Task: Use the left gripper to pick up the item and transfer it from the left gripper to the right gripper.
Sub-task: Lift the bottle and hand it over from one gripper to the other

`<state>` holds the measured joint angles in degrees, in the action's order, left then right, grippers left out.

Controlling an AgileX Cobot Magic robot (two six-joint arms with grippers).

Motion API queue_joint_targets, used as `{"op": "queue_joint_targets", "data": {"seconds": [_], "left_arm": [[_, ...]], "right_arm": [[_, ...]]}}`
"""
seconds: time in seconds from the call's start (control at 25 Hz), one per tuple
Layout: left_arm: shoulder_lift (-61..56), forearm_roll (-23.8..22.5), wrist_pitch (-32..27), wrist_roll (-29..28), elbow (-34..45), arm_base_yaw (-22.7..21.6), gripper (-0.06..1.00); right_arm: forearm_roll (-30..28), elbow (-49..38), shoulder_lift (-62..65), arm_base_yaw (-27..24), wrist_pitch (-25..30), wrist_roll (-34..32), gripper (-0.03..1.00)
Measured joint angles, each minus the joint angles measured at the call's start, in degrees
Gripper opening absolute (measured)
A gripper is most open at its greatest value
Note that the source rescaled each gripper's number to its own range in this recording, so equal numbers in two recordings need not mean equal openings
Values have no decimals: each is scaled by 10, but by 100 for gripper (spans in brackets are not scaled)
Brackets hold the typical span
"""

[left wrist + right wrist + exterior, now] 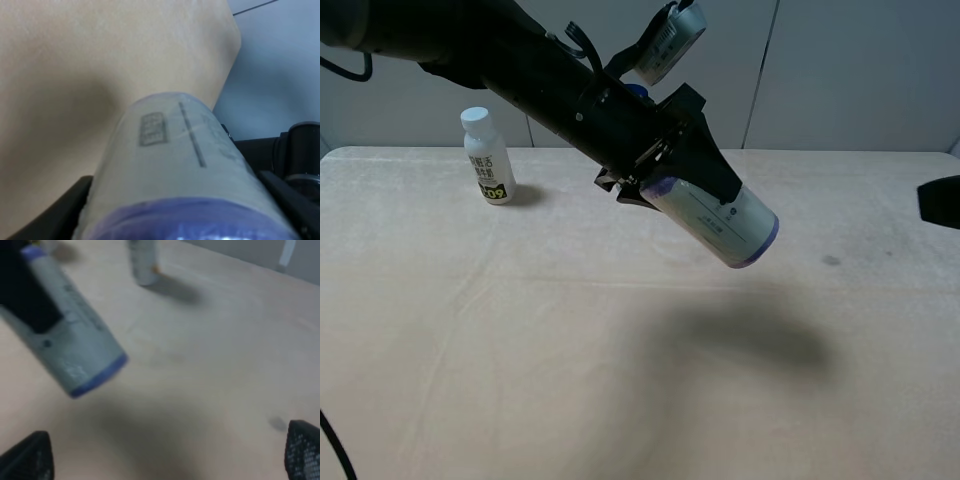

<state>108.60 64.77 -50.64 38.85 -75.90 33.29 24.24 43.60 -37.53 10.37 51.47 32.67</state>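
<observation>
My left gripper holds the cream-white cylinder. My right gripper needs to take it from there next, gripping the cylinder by its free purple-rimmed end (752, 240) (97, 372).
The item (718, 222), a stout cream-white cylinder with purple ends, is held in the air above the middle of the table, tilted with its free end down to the right. My left gripper (665, 170) is shut on its upper end. It fills the left wrist view (175, 170) between the black jaws. In the right wrist view the item (70, 347) hangs ahead, apart from my right gripper (165, 452), whose two fingertips stand wide apart and empty. In the exterior view the right gripper (940, 202) shows only as a black block at the right edge.
A white bottle with a white cap (487, 158) stands at the back left of the beige table (520, 350); it also shows in the right wrist view (143, 260). A dark blue cap (636, 92) peeks from behind the left arm. A small dark spot (831, 261) marks the table at right.
</observation>
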Motion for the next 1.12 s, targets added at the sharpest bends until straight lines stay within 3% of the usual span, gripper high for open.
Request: {"op": "queue_joint_targets", "data": {"seconds": [0.24,0.48,0.76,1.12], "left_arm": [[0,0,0,0,0,0,0],[0,1,1,0,0,0,0],[0,1,1,0,0,0,0],[0,1,7,0,0,0,0]], "right_arm": [[-4,0,-92,139,-70,12,100],[-4,0,-171,222,-150,14,100],[-19,0,-264,236,-212,16,100],[-26,0,-351,236,-241,25,100]]}}
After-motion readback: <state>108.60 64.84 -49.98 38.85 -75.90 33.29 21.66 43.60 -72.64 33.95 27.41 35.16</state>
